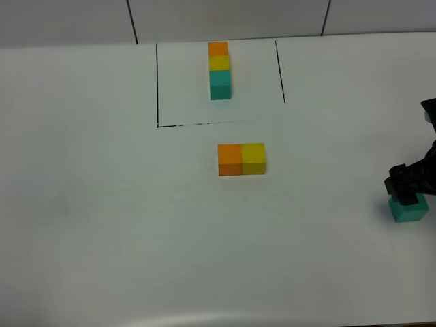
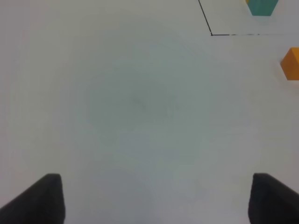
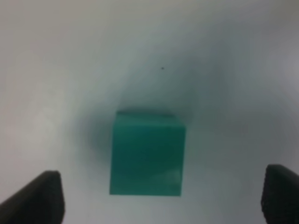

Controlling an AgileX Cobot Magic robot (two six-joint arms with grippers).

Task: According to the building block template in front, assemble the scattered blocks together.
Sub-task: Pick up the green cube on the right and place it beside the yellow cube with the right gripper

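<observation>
My right gripper needs to go lower before it closes, because its fingers are above the teal cube [image 1: 410,214] [image 3: 147,161] and would miss the cube now.
The building block template [image 1: 219,68] is a row of orange, yellow and teal cubes inside a black drawn outline at the far middle. Two of the scattered blocks, the orange cube [image 1: 229,159] and the yellow cube [image 1: 253,159], sit side by side and touching at the table's middle. The teal cube [image 1: 409,210] lies at the right edge, under my right gripper [image 1: 409,192]. In the right wrist view this teal cube [image 3: 147,154] rests on the table between the widely spread fingers of the right gripper [image 3: 159,199], which is open and not touching it. My left gripper [image 2: 154,200] is open over bare table.
The white table [image 1: 102,204] ends at a grey wall behind the template. In the left wrist view the outline's corner [image 2: 211,34], the template's teal end [image 2: 261,7] and the orange cube [image 2: 292,63] show at the frame's edge.
</observation>
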